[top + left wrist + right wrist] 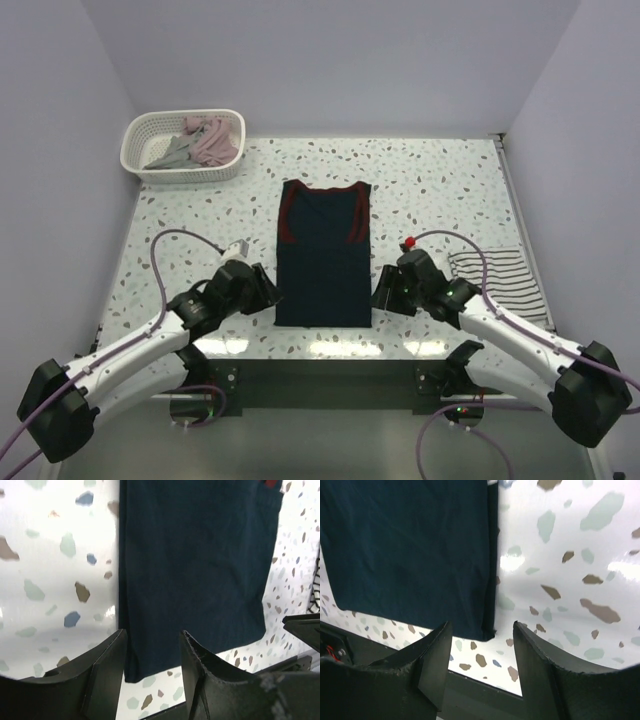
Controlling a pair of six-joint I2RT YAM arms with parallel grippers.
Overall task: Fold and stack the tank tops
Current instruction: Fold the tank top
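My left gripper should pick up the navy tank top's near hem corner (281, 320) (135, 671) next, to fold the hem over toward the red-trimmed end.
A dark navy tank top (323, 255) with red trim lies flat in the middle of the table, sides folded in to a narrow rectangle, hem toward me. My left gripper (268, 297) stands open at its near left corner; the wrist view shows that corner of the navy tank top (195, 565) lying between and beyond the fingers (107, 660), untouched. My right gripper (381, 292) is open at the near right corner of the navy tank top (415, 550), nothing between its fingers (437, 650). A white, dark-striped tank top (500, 281) lies folded at the right, partly under the right arm.
A white basket (150, 157) at the back left holds pinkish and grey cloth (200, 142). The table's near edge (320, 350) runs just below the navy hem. Purple cables loop off both arms. White walls close in the table on three sides.
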